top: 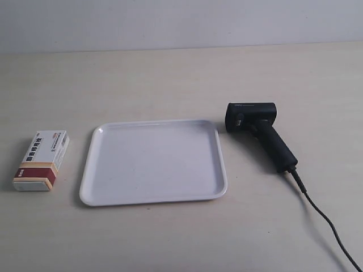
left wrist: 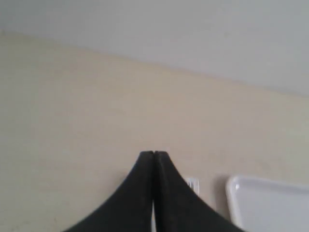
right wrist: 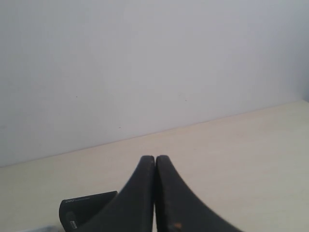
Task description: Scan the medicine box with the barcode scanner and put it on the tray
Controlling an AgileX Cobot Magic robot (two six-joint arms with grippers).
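I will next present the medicine box to the barcode scanner, so I will take hold of the box with my left gripper by its red-banded end [top: 35, 175].
The medicine box [top: 42, 160] lies flat on the table left of the tray [top: 153, 161] in the exterior view, its dark red and orange band toward the front. Right of the tray lies the black barcode scanner [top: 260, 134], head toward the back, cable [top: 326, 224] trailing to the front right. No arm shows in the exterior view. My left gripper [left wrist: 153, 153] is shut and empty; a sliver of the box [left wrist: 192, 184] and a tray corner [left wrist: 268, 203] show beyond it. My right gripper [right wrist: 155, 157] is also shut and empty, with the scanner's head [right wrist: 84, 209] partly hidden behind its fingers.
The light wooden table [top: 170, 73] runs back to a pale wall [top: 170, 22]. Nothing else lies on it besides the box, tray and scanner.
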